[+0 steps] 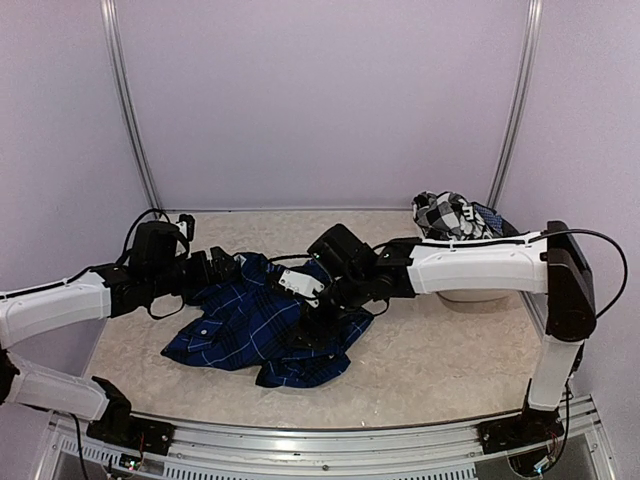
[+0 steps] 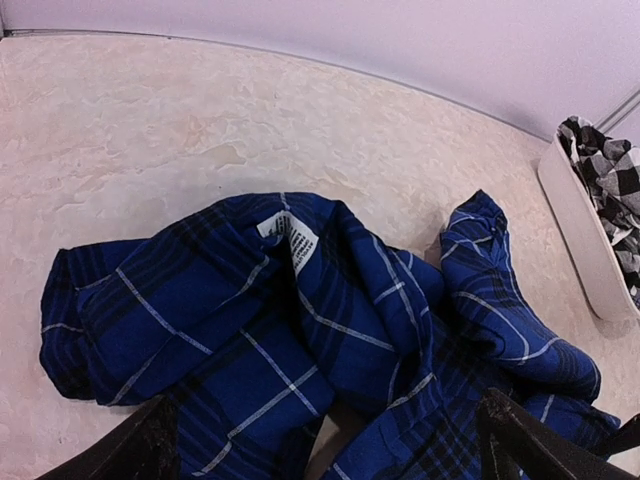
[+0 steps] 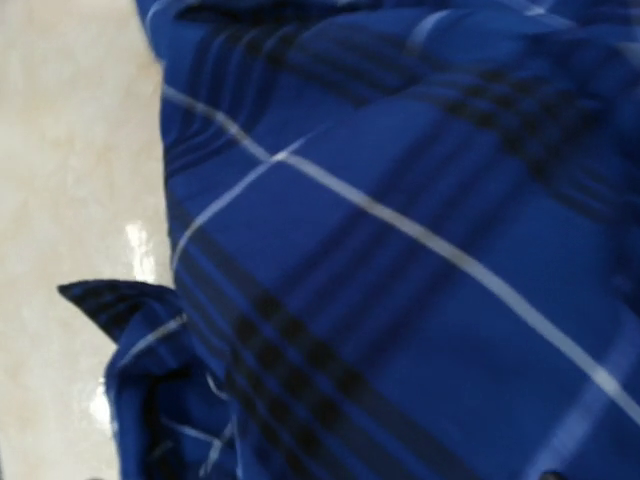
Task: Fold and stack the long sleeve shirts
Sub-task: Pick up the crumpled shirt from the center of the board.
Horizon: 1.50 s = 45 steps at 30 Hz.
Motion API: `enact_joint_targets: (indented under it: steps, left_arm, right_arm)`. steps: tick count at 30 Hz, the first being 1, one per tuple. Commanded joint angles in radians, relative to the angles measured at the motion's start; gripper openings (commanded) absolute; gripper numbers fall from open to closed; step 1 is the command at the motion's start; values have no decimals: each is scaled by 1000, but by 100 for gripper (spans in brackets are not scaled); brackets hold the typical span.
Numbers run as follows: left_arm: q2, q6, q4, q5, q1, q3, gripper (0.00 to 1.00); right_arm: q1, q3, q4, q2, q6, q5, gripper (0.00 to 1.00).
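Observation:
My right gripper should grab the plaid shirt's side toward the bin [image 3: 325, 385] next, so the neck label side stays free for my left gripper.
The royal blue plaid shirt [image 1: 255, 328] lies crumpled in the middle of the table. In the left wrist view it [image 2: 300, 340] fills the lower half, with a white neck label showing. My left gripper [image 1: 226, 268] is at the shirt's back left edge; its fingers [image 2: 140, 452] stand wide apart over the cloth, holding nothing. My right gripper [image 1: 318, 312] is just above the shirt's right side. In the right wrist view blue cloth [image 3: 400, 250] covers most of the frame. The black-and-white checked shirt [image 1: 450, 214] is bunched in a bin at the back right.
A white bin [image 1: 470, 295] stands at the right under the right arm and also shows in the left wrist view [image 2: 580, 240]. Lilac walls close in the back and sides. The beige tabletop [image 1: 440, 360] lies bare at the front right.

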Motion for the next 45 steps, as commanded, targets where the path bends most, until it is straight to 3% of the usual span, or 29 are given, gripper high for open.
enact_joint_targets:
  steps: [1, 4, 6, 11, 13, 14, 20, 29, 35, 40, 45]
  left_arm:
    - [-15, -21, -10, -37, 5, 22, 99]
    - [-17, -22, -10, -40, 9, 22, 99]
    - [-20, -23, -9, -42, 12, 23, 99]
    - [-39, -16, -15, -45, 23, 33, 99]
    - [-49, -12, -15, -48, 32, 33, 99]
    - [-54, -10, -16, -49, 37, 34, 99]
    - [-78, 16, -22, -50, 70, 39, 99]
    - [-76, 55, -8, -46, 86, 72, 99]
    - [-43, 59, 18, -19, 80, 75, 99]
    - [-8, 125, 83, 21, 48, 66, 99]
    - [27, 245, 195, 107, 12, 48, 99]
  right_arm:
    - [52, 129, -83, 105, -69, 92, 87]
    - [73, 214, -134, 196, -86, 209, 80]
    - [77, 260, -165, 242, -96, 251, 69]
    - [74, 299, -174, 250, -108, 311, 28]
    - [69, 295, -163, 227, -107, 310, 2]
    - [65, 290, -153, 212, -101, 305, 0]
    - [-19, 212, -89, 27, -9, 162, 0]
    - [-372, 63, -31, -351, 235, -123, 0]
    - [-528, 8, -96, -423, 286, -65, 0]
    - [-547, -28, -47, -435, 256, -209, 0]
    - [-548, 37, -116, -415, 132, -360, 0]
